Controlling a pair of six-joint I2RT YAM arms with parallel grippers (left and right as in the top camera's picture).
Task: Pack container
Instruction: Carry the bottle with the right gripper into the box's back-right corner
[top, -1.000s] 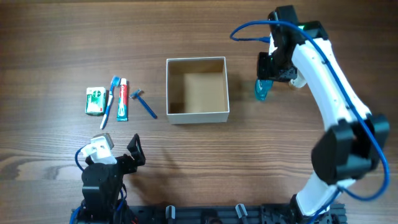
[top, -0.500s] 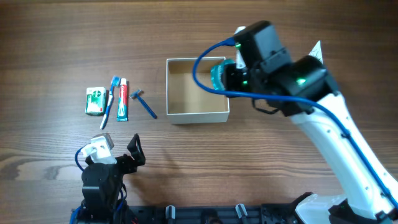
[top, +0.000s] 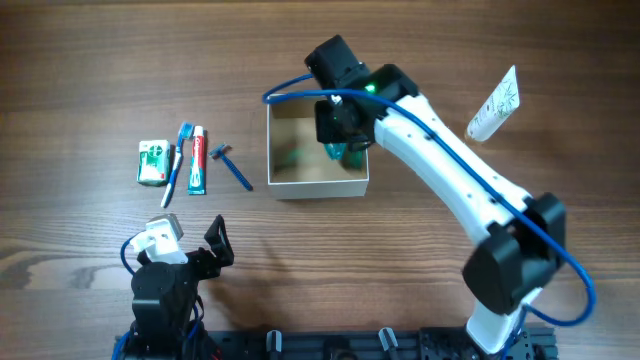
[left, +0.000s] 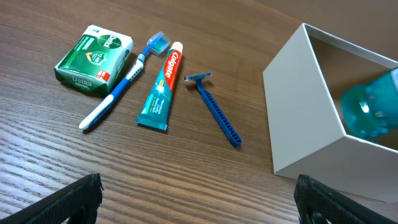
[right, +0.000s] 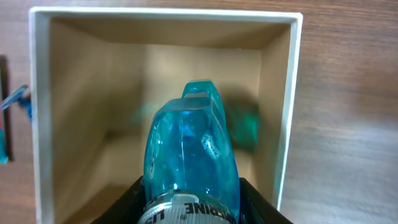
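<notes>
My right gripper will lower the bottle toward the container's back side before it opens, because the container's tan bottom shows past the teal bottle's raised base.
The container is a square open box with white walls and a tan inside, at the table's middle. It also shows in the left wrist view and the right wrist view. My right gripper is shut on a clear teal bottle and holds it over the container's right half, above the floor. The right wrist view shows the bottle between the fingers. The left wrist view shows the bottle inside the rim. My left gripper is open and empty near the front left.
Left of the container lie a green-and-white soap box, a toothbrush, a toothpaste tube and a blue razor. A white tube stands on its cap at the right.
My right arm has swung left, carrying the teal bottle from the table right of the container to over its opening. The left arm has not moved.
</notes>
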